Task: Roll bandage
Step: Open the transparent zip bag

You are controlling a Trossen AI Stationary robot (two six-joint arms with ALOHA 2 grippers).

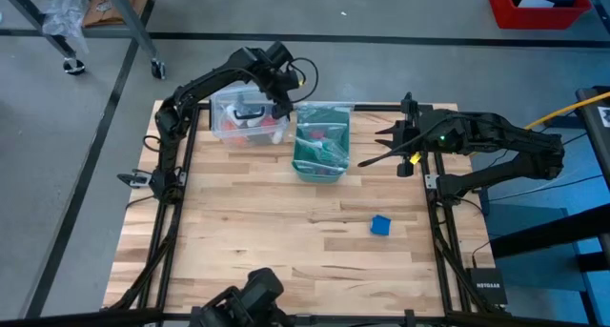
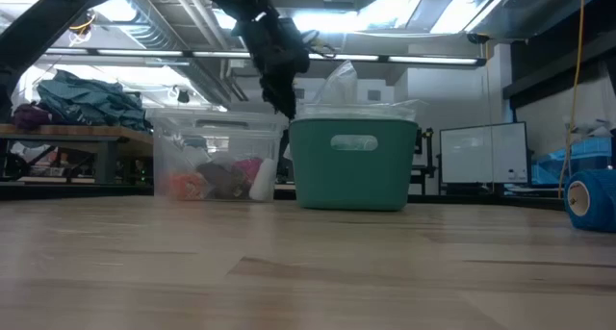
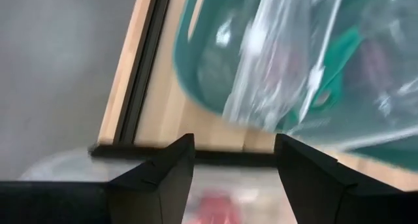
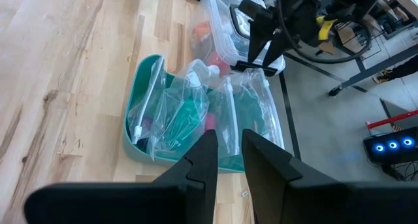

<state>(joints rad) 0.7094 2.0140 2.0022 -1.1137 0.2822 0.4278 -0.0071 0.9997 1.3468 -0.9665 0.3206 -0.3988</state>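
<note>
My left gripper grabs a clear bag by its zipper edge (image 1: 322, 107) from the teal basket next, to pack the rolled blue bandage (image 1: 380, 225).
The bandage (image 1: 380, 225) is a small bright blue roll lying on the wooden table, right of centre and toward the near edge; it also shows in the low view (image 2: 589, 200). No gripper is near it. My left gripper (image 1: 286, 111) hangs open at the far side, slanting down above the gap between the clear bin (image 1: 250, 120) and the teal basket (image 1: 321, 141), with nothing between its fingers (image 3: 170, 168). My right gripper (image 4: 228, 145) waits above the table's right side, pointing toward the basket, its fingers narrowly apart and empty.
The teal basket (image 2: 353, 162) holds clear plastic bags (image 4: 189, 106) that rise above its rim. The clear bin (image 2: 217, 157) beside it holds red and white items. Bare wood (image 1: 267, 232) stretches over the table's middle and near part.
</note>
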